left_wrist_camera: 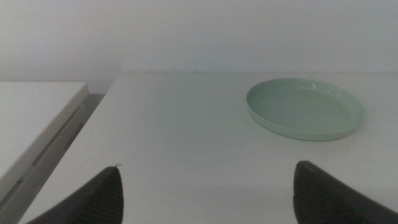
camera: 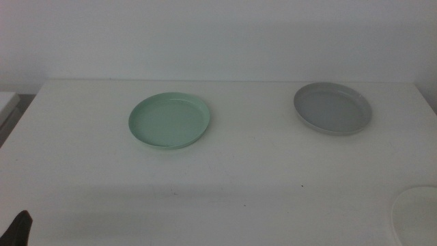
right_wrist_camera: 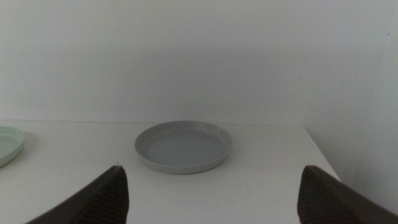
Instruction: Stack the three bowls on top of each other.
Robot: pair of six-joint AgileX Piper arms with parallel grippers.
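The white bowl is wider than my open fingers, so next I should take hold of it by its narrow rim with my right gripper.
Three shallow bowls lie apart on the white table (camera: 239, 178). The mint green bowl (camera: 169, 121) is left of centre, the grey bowl (camera: 333, 108) is at the far right, and the white bowl (camera: 416, 215) is cut off at the front right corner. My left gripper (left_wrist_camera: 208, 193) is open and empty, low at the front left, with the green bowl (left_wrist_camera: 305, 109) ahead of it; only a dark tip (camera: 20, 229) of it shows in the middle view. My right gripper (right_wrist_camera: 211, 193) is open and empty, facing the grey bowl (right_wrist_camera: 183, 146); the green bowl's rim (right_wrist_camera: 9, 146) shows beside it.
A plain white wall (camera: 218, 34) runs behind the table's far edge. A second white surface (left_wrist_camera: 31, 118) stands beside the table's left edge, with a gap between them. The table's right edge (right_wrist_camera: 323, 152) lies close beyond the grey bowl.
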